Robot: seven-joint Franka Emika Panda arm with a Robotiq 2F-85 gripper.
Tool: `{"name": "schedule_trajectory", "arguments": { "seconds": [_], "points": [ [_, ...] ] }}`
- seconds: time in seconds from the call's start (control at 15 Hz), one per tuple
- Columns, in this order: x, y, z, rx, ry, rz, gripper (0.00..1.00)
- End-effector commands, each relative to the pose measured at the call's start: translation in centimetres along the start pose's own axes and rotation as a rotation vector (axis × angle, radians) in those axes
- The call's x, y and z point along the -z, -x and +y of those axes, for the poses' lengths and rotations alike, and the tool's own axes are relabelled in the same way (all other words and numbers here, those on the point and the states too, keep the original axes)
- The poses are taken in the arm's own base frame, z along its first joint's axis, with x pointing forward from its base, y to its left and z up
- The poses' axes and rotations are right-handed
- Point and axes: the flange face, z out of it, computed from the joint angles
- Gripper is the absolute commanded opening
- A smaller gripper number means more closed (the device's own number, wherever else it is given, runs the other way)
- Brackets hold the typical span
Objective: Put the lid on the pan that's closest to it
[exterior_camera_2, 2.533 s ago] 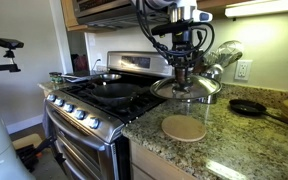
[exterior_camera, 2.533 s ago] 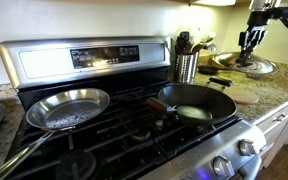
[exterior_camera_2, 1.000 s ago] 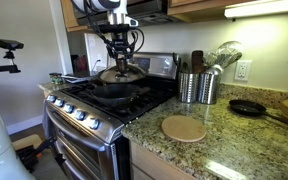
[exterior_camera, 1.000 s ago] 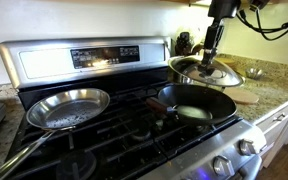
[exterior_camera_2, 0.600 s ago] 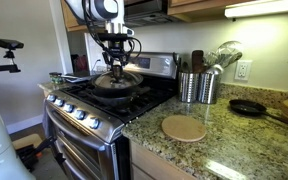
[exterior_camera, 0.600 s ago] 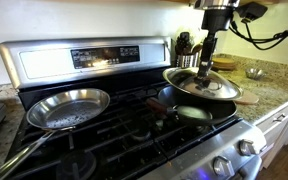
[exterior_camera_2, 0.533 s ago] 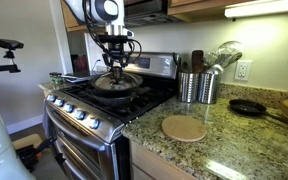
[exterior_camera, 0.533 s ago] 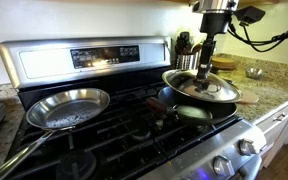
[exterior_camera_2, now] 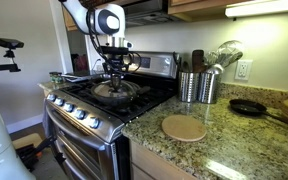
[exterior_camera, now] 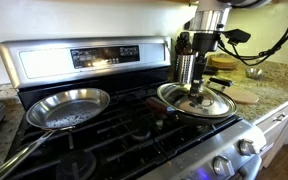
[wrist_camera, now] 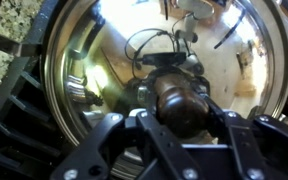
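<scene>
The gripper is ready to open: the lid's metal rim lies over the pan, so the lid would rest on the black pan.
The shiny steel lid (exterior_camera: 196,100) rests on the black pan (exterior_camera: 170,104) on the stove's right front burner; it shows in both exterior views. My gripper (exterior_camera: 195,92) stands straight over the lid's centre and is shut on the dark knob (wrist_camera: 180,103). In the wrist view the lid (wrist_camera: 94,60) fills the frame and reflects the room. The pan's interior is hidden under the lid; its reddish-brown handle (exterior_camera: 156,103) sticks out to the left.
A shiny steel frying pan (exterior_camera: 67,108) sits on the left burner. A metal utensil holder (exterior_camera_2: 195,87) and a round wooden board (exterior_camera_2: 183,128) stand on the granite counter, with a small black pan (exterior_camera_2: 248,107) farther along. The stove's back panel (exterior_camera: 84,57) rises behind.
My gripper carried the lid from the counter over to the stove and lowered it onto the black pan, where it now rests.
</scene>
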Motion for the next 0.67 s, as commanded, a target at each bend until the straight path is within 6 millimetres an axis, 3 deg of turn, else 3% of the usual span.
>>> {"name": "schedule_trajectory", "arguments": {
  "seconds": [0.0,0.2,0.27,0.6],
  "points": [
    [-0.08,-0.26,-0.25,0.019,-0.01,0.02,0.2],
    [-0.01,-0.12,-0.14,0.016,-0.007,0.015,0.2],
    [0.09,0.03,-0.08,0.017,-0.001,0.018,0.67],
    [0.53,0.22,0.2,0.033,0.047,0.056,0.95]
  ]
}}
